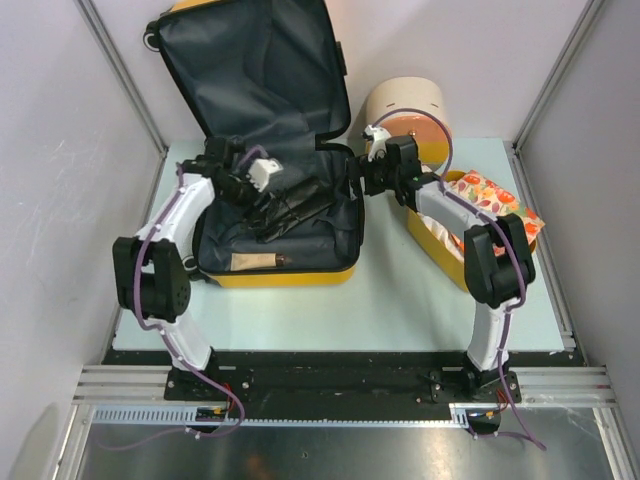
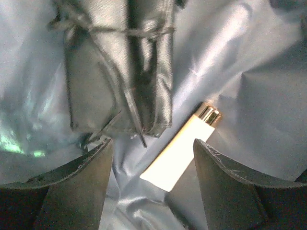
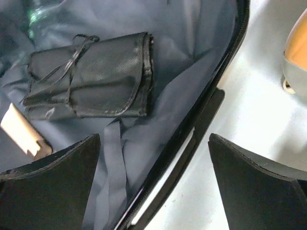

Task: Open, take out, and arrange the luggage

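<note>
The tube's gold cap should stay free for the handover to my right gripper, so my left gripper should grab the white tube's body (image 1: 252, 261) (image 2: 176, 155).
The yellow case (image 1: 290, 276) lies open on the table, its lid (image 1: 250, 60) leaning on the back wall and its dark grey lining showing. Inside lie a black rolled pouch (image 1: 292, 205), tied with a cord, and a white tube with a gold cap (image 2: 184, 146). My left gripper (image 1: 272, 190) is open inside the case; the tube lies below its fingers (image 2: 81, 184), and the pouch (image 2: 120, 72) is just beyond. My right gripper (image 1: 356, 180) is open, straddling the case's right rim (image 3: 201, 120). The pouch (image 3: 91, 76) and tube (image 3: 21, 129) also show in the right wrist view.
A cream-and-pink drum box (image 1: 405, 108) stands at the back, right of the lid. A yellow basket (image 1: 440, 240) holding a floral pouch (image 1: 500, 195) sits under my right arm. The tube (image 1: 255, 262) lies at the case's front. Walls enclose three sides.
</note>
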You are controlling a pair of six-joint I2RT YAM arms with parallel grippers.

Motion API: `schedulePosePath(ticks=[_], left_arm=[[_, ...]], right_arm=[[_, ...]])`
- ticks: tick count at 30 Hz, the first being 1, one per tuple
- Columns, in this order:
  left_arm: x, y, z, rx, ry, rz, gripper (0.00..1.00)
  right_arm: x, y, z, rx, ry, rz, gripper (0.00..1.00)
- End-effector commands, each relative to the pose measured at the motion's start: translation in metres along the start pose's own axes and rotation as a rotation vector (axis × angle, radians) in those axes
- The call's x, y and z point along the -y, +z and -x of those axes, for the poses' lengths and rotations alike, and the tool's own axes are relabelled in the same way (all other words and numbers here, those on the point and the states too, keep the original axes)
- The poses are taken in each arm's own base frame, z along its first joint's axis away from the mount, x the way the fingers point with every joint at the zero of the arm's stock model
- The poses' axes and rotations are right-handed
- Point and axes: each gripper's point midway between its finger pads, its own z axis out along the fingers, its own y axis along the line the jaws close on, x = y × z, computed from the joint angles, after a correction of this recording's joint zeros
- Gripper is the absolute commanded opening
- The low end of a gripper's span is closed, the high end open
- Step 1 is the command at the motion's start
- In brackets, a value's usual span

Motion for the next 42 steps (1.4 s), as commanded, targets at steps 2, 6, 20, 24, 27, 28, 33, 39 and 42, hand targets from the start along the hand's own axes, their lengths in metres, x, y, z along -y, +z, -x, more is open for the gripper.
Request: schedulePosePath(ticks=[2,6,20,24,27,28,33,39,42], left_arm=[[-0.066,-0.057,-0.012,0.127,-0.428,0.14,0.73],[-0.101,-0.081,-0.021,0.145,-0.483,0.288,0.75],[0.066,-0.025,-0.057,-0.126,0.001,-0.266,0.39],[0.061,0.004,-0.053,-0.117,0.067,-0.247,0.47],[0.052,0.031,-0.064,-0.151,0.098,-0.199,0.5],[0.049,0.04,-0.07,-0.166,0.088,-0.192,0.51],[0.032,0.068,-0.084,-0.212,0.127,-0.145,0.52],[0.028,0.091,-0.097,-0.255,0.141,-0.123,0.42],[0.029,0.087,-0.085,-0.225,0.155,-0.117,0.26]], right_arm=[[0.027,0.028,0.02,0.002,0.075,-0.15,1.0],[0.026,0.048,0.01,-0.046,0.074,-0.104,0.86],[0.024,0.057,0.004,-0.086,0.112,-0.056,0.69],[0.026,0.055,0.001,-0.095,0.123,-0.052,0.69],[0.029,0.053,0.003,-0.092,0.127,-0.047,0.69],[0.032,0.052,0.006,-0.086,0.125,-0.05,0.69],[0.038,0.046,0.007,-0.087,0.139,-0.052,0.69],[0.039,0.039,0.017,-0.066,0.138,-0.037,0.7],[0.035,0.031,0.027,-0.043,0.133,-0.008,0.72]])
